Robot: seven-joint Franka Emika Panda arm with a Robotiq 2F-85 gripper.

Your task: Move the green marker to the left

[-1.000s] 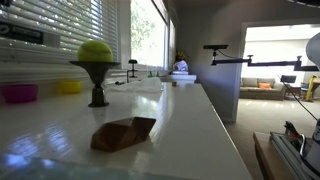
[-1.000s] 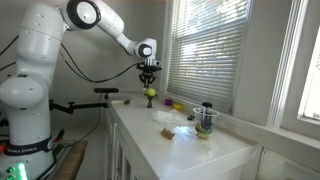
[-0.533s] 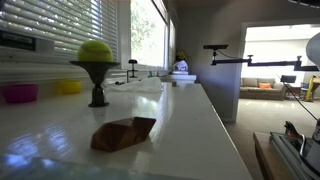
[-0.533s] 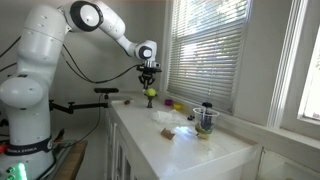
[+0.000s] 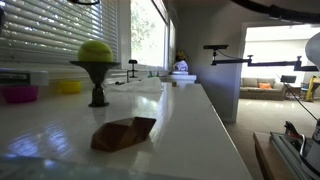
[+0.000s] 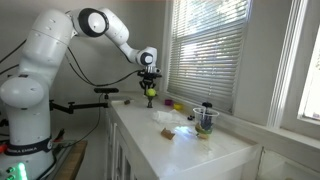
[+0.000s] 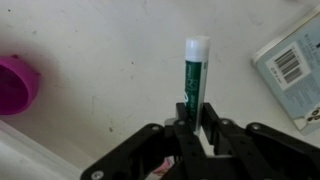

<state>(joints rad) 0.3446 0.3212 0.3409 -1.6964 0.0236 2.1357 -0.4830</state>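
Observation:
My gripper stays closed on the green marker for now: the marker hangs above the white counter, so it would fall onto the counter if I opened now.
In the wrist view my gripper (image 7: pixel 190 120) is shut on the lower end of the green marker (image 7: pixel 192 72). The marker has a white cap and points away from the jaws, over the white counter (image 7: pixel 100 60). In an exterior view the gripper (image 6: pixel 149 84) hangs at the far end of the counter (image 6: pixel 200 150), just above a green ball on a black stand (image 6: pixel 150 94). The marker is too small to make out there. My gripper is partly in view at the left edge of the exterior view along the counter.
A pink bowl (image 7: pixel 15 85) lies left of the marker and a barcoded box (image 7: pixel 292 62) right of it. Along the counter are the ball on its stand (image 5: pixel 95 52), pink (image 5: pixel 18 93) and yellow (image 5: pixel 68 87) bowls, a brown object (image 5: pixel 124 133) and a cup of items (image 6: pixel 206 120).
The arm has shifted slightly and the gripper has come down a little toward the counter, still holding the marker.

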